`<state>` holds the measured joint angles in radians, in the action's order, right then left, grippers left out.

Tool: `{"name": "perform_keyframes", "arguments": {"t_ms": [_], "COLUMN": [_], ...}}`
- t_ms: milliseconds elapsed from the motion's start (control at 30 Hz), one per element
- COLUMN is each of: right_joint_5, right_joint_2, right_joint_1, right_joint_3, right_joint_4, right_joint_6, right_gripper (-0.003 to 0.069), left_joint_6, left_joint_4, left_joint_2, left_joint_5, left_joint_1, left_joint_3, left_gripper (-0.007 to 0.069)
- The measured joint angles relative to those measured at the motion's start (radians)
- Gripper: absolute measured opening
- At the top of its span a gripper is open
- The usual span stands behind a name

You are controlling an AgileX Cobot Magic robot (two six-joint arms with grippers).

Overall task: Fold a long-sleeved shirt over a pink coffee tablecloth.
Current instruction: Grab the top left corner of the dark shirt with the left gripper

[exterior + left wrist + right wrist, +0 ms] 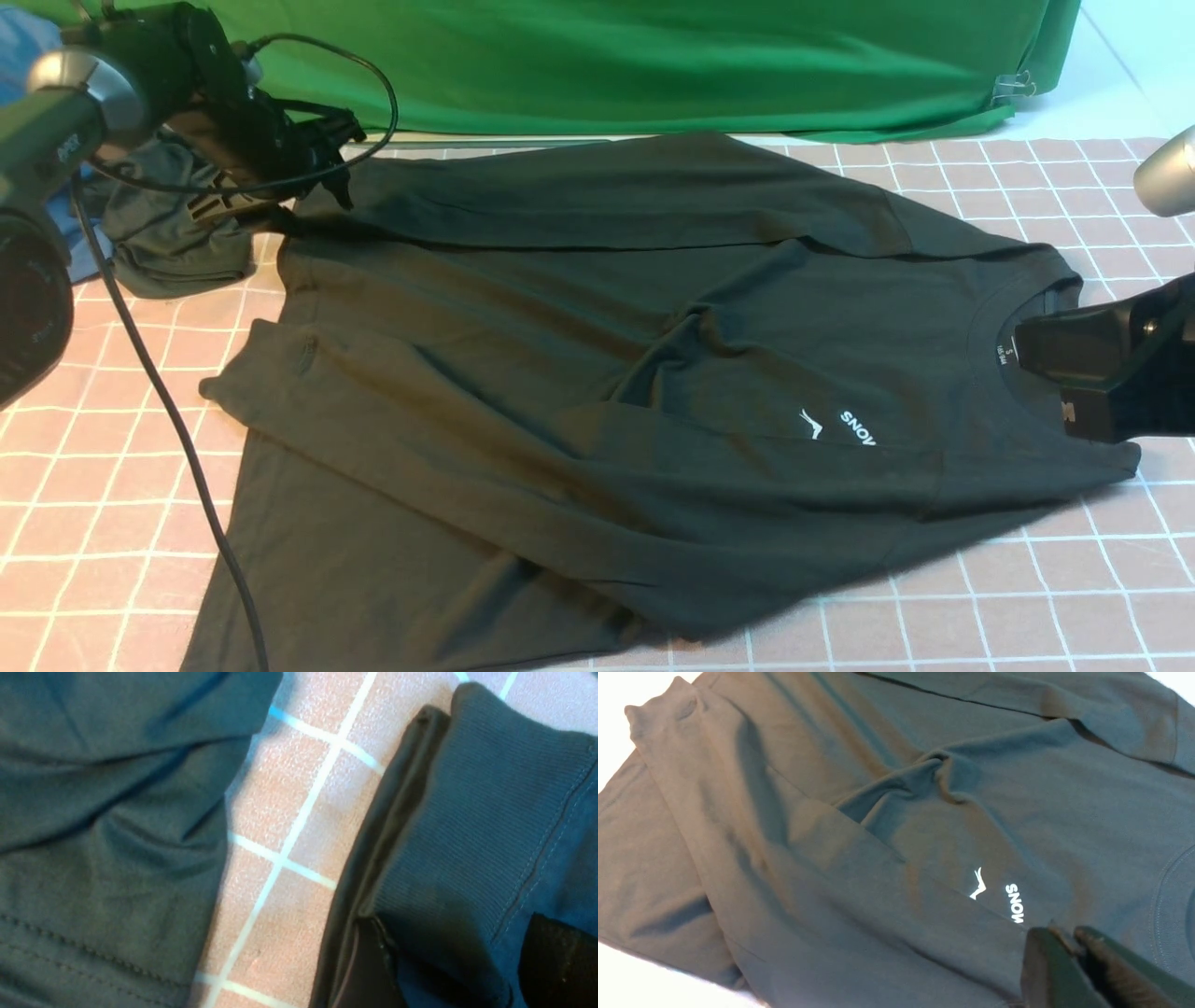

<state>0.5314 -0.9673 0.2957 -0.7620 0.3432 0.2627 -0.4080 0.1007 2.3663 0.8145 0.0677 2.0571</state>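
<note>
I need to grab the sleeve's loose ribbed cuff with my left gripper next; the rest lies flat across the shirt (560,373).
The black long-sleeved shirt (560,373) lies spread on the pink coffee tablecloth (1027,579), collar to the right, with both sleeves laid across the body. My left gripper (322,154) is at the far left corner of the shirt. Its fingers (364,970) stand wide apart and open, and the ribbed sleeve cuff (476,826) lies loose between them. My right gripper (1022,350) hovers over the collar, by the white SNOW lettering (1014,903). Its jaws (1069,938) are shut with nothing in them.
A crumpled dark grey-green garment (168,243) lies at the far left beside the cuff, with a blue garment (89,257) behind it. A bright green cloth (653,56) hangs along the back. A black cable (159,392) trails over the left of the tablecloth.
</note>
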Motion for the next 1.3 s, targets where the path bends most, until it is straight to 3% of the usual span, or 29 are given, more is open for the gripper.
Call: {"name": "perform_keyframes", "arguments": {"t_ms": [500, 667, 700, 733, 833, 1300], "right_joint_5": [0.0, 0.0, 0.0, 0.0, 0.0, 0.001], "right_joint_2": [0.0, 0.0, 0.0, 0.0, 0.0, 0.0], "right_joint_1": [0.0, 0.0, 0.0, 0.0, 0.0, 0.0], "right_joint_3": [0.0, 0.0, 0.0, 0.0, 0.0, 0.0], "right_joint_4": [0.0, 0.0, 0.0, 0.0, 0.0, 0.0], "right_joint_6": [0.0, 0.0, 0.0, 0.0, 0.0, 0.0], "right_gripper": [0.0101, 0.0101, 0.0101, 0.0102, 0.0103, 0.0108], "left_joint_6": [-0.01, -0.006, -0.005, 0.012, 0.034, 0.051], "left_joint_4": [-0.001, -0.001, -0.001, -0.003, -0.004, -0.01], "left_joint_2": [0.028, 0.028, 0.029, 0.029, 0.029, -0.142], "left_joint_5": [-0.039, -0.041, -0.042, -0.044, -0.048, 0.011], "left_joint_1": [0.0, 0.0, 0.0, 0.0, 0.0, 0.0], "left_joint_3": [0.001, 0.001, 0.001, 0.001, 0.001, 0.003], "left_gripper": [0.0417, 0.0227, 0.0216, 0.0127, 0.0037, 0.0014]}}
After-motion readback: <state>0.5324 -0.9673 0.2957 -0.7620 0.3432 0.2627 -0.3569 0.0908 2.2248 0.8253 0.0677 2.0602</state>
